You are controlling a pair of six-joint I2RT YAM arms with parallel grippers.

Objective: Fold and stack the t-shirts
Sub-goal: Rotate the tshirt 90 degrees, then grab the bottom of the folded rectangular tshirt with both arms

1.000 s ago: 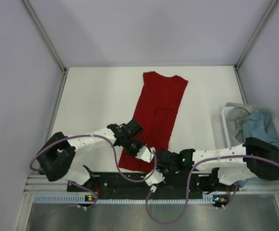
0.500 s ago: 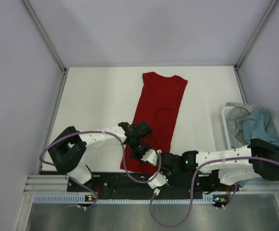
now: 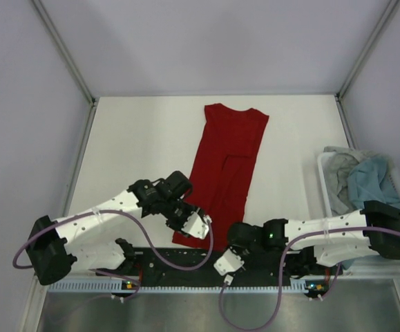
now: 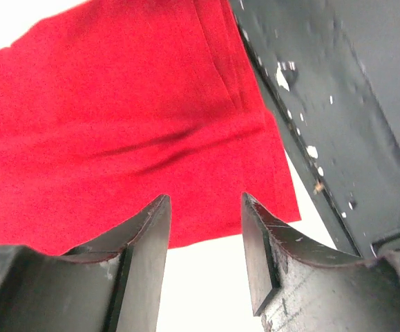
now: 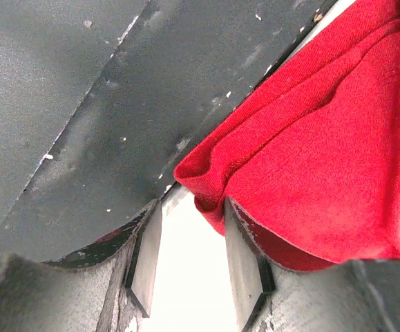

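Observation:
I need to reach the red t-shirt with my right gripper and grab it by its hem corner, to fold it toward the t-shirt's collar. The other hem corner is left for my left gripper.
The deep red t-shirt (image 3: 227, 162) lies flat on the white table as a long narrow strip, collar end far, hem near the arms. My left gripper (image 3: 198, 225) hovers over the hem's left corner. In the left wrist view its jaws (image 4: 203, 238) stand open on bare table, with the red cloth (image 4: 117, 104) just beyond the tips. My right gripper (image 3: 227, 263) is open at the near edge. The hem's right corner (image 5: 310, 159) bulges beside its right finger (image 5: 244, 259), between the open fingertips. A teal-blue t-shirt (image 3: 372, 181) and a light grey t-shirt (image 3: 338, 169) sit bunched at the right.
A white basket (image 3: 322, 181) at the right table edge holds the teal and grey shirts. The black mounting rail (image 3: 179, 266) runs along the near edge, just under both grippers, and is also seen in the wrist views (image 4: 351, 104) (image 5: 103, 90). Grey walls enclose the table.
Both grippers have opened and let go of the red shirt's hem. The left arm swung back to the left, and the right gripper drew back toward the rail.

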